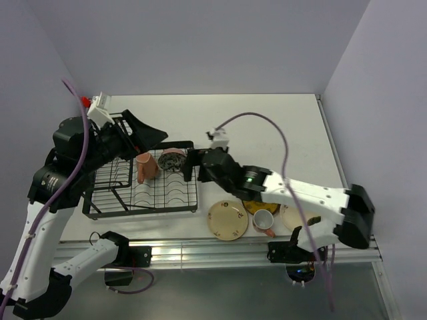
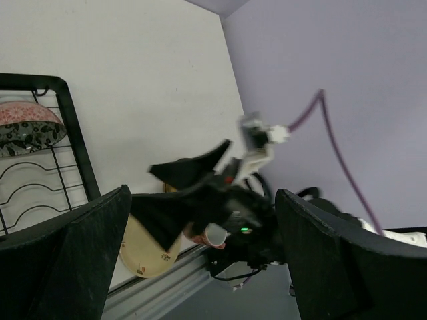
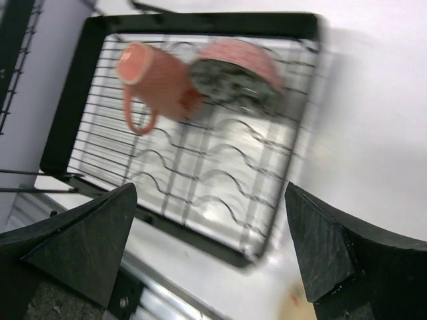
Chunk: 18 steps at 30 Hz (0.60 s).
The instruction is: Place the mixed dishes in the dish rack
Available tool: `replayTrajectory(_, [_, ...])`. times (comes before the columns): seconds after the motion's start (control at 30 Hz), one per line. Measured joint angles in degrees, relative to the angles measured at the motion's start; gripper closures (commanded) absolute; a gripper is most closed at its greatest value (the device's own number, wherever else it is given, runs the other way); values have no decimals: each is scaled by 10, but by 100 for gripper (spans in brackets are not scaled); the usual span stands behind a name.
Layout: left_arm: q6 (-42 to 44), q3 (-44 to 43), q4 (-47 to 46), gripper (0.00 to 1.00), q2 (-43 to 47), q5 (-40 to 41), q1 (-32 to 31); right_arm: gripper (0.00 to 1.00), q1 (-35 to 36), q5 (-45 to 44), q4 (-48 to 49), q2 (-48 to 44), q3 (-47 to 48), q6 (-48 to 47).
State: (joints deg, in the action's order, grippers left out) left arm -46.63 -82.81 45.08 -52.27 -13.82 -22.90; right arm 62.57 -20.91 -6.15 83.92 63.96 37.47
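Observation:
The right gripper reaches the second mug next and grabs the mug's rim, leaving the mug's body and base free to hand over to my left gripper.
The black wire dish rack [image 1: 113,193] stands at the left. In it lie a pinkish-orange mug [image 1: 145,167] on its side and the small dark patterned bowl [image 1: 172,161], tilted. The right wrist view shows the rack [image 3: 200,200], mug [image 3: 157,83] and bowl [image 3: 233,73]. My left gripper [image 1: 148,137] is open and empty above the rack's far edge. My right gripper [image 1: 192,165] is open and empty at the rack's right edge, beside the bowl. On the table lie a cream plate [image 1: 227,220], a second mug [image 1: 264,222], the mustard plate [image 1: 257,207] and another cream plate [image 1: 297,217], both partly hidden by my right arm.
The left wrist view shows the bowl [image 2: 27,127], the rack's corner [image 2: 70,127], the cream plate [image 2: 143,250] and the mug [image 2: 213,235] under my right arm. The table's metal front rail [image 1: 200,250] runs close in front of the plates. Walls close in the far and right sides.

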Motion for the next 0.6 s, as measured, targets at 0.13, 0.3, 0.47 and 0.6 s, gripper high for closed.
replayTrajectory(0.13, [-4, 37, -14, 7, -7, -21, -1, 5, -8, -49, -165, -128, -27, 68])
replayTrajectory(0.3, [-13, 72, -20, 7, -44, -15, -64, 17, -11, -65, -356, -233, -80, 155])
replayTrajectory(0.47, [-24, 87, -33, 7, -75, 4, -140, 30, -10, -62, -491, -341, -123, 213])
replayTrajectory(0.6, [-35, 100, -45, 7, -70, 13, -144, 32, -7, -54, -543, -377, -137, 243])
